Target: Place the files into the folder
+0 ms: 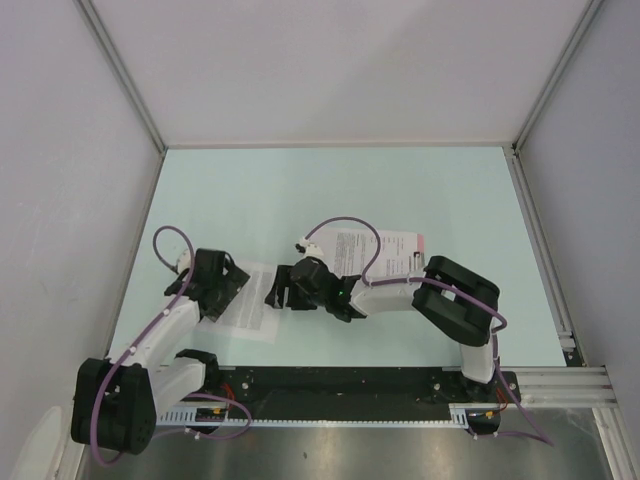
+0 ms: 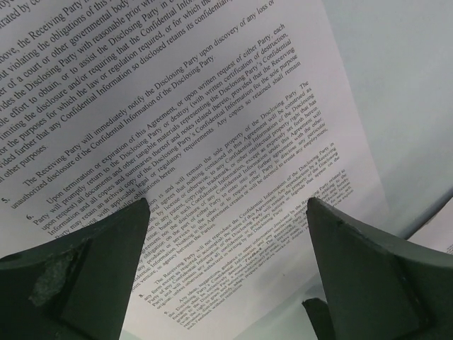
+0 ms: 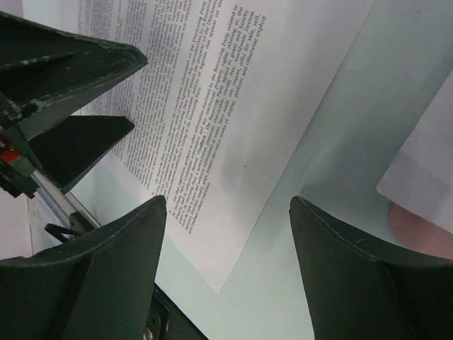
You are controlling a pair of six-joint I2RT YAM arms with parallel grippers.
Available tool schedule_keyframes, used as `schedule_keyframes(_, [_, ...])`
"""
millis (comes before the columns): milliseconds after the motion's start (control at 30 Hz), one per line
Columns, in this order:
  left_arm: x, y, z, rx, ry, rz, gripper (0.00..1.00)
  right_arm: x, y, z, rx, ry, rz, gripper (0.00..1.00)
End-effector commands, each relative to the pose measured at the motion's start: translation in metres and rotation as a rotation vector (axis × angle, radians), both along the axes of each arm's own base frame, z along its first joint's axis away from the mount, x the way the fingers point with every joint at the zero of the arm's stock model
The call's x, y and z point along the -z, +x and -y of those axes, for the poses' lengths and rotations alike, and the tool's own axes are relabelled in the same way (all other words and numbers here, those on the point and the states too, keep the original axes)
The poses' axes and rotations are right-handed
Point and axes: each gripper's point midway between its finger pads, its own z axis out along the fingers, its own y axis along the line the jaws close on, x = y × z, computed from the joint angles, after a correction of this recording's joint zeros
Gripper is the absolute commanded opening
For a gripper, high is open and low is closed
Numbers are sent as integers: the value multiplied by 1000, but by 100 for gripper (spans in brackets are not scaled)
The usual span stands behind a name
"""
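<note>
My right gripper grabs the file's blank edge (image 1: 272, 315) (image 3: 265, 173) facing the pink folder next, so that edge leads into the folder.
One of the files, a white sheet of dense black text (image 1: 256, 312), lies flat on the table at the front left. My left gripper (image 1: 228, 284) hangs just over its left part, open, with the printed page (image 2: 212, 127) showing between its fingers. My right gripper (image 1: 278, 291) reaches in from the right over the same sheet's near corner (image 3: 212, 92), open and empty. The pink folder (image 1: 418, 243) lies right of centre, with another printed sheet (image 1: 362, 250) on it. In the right wrist view the folder's pink edge (image 3: 425, 230) peeks out at the far right.
Both grippers crowd the front left of the table, and my left gripper's fingers (image 3: 64, 71) show close by in the right wrist view. Grey walls enclose the table on three sides. A metal rail (image 1: 545, 385) runs along the near edge.
</note>
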Motion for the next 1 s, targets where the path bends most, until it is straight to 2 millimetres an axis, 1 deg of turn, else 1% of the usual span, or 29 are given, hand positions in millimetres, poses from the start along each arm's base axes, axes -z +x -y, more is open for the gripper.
schedule_keyframes(0, [4,-2,-4,-69,-22,9,100,0,4,-14,34,37,-33,75])
schedule_keyframes(100, [7,-5,-2,-70,-37,5,100,8,0,-18,32,43,-57,75])
schedule_keyframes(233, [14,-12,-2,-68,-39,-8,100,12,-6,-25,22,67,-78,75])
schedule_keyframes(333, [12,-12,-1,-64,-48,6,100,13,-9,-30,8,88,-88,75])
schedule_keyframes(467, [10,-12,-2,-46,-31,10,100,4,-11,-40,-37,138,-65,75])
schedule_keyframes(533, [9,-12,-4,-41,-20,11,99,0,-10,-42,-62,143,-26,75])
schedule_keyframes(567, [9,-13,-4,-32,-16,7,99,-6,-14,-46,-99,167,-28,75])
schedule_keyframes(633, [9,-14,-3,-24,-18,8,100,-10,-14,-47,-130,189,-27,76])
schedule_keyframes(667, [9,-15,-2,-17,-21,7,100,-15,-17,-51,-159,225,-30,76])
schedule_keyframes(733, [11,-16,0,-10,-29,5,100,-21,-14,-52,-172,255,-10,76])
schedule_keyframes(767, [13,-18,0,-6,-32,-1,100,-28,-15,-56,-198,283,17,77])
schedule_keyframes(867, [16,-22,-1,-3,-27,-8,100,-37,-5,-58,-185,318,44,77])
schedule_keyframes(933, [16,-23,-1,-4,-26,-5,100,-38,5,-56,-154,333,37,78])
schedule_keyframes(967, [15,-23,-1,-4,-27,1,99,-42,7,-58,-153,359,42,77])
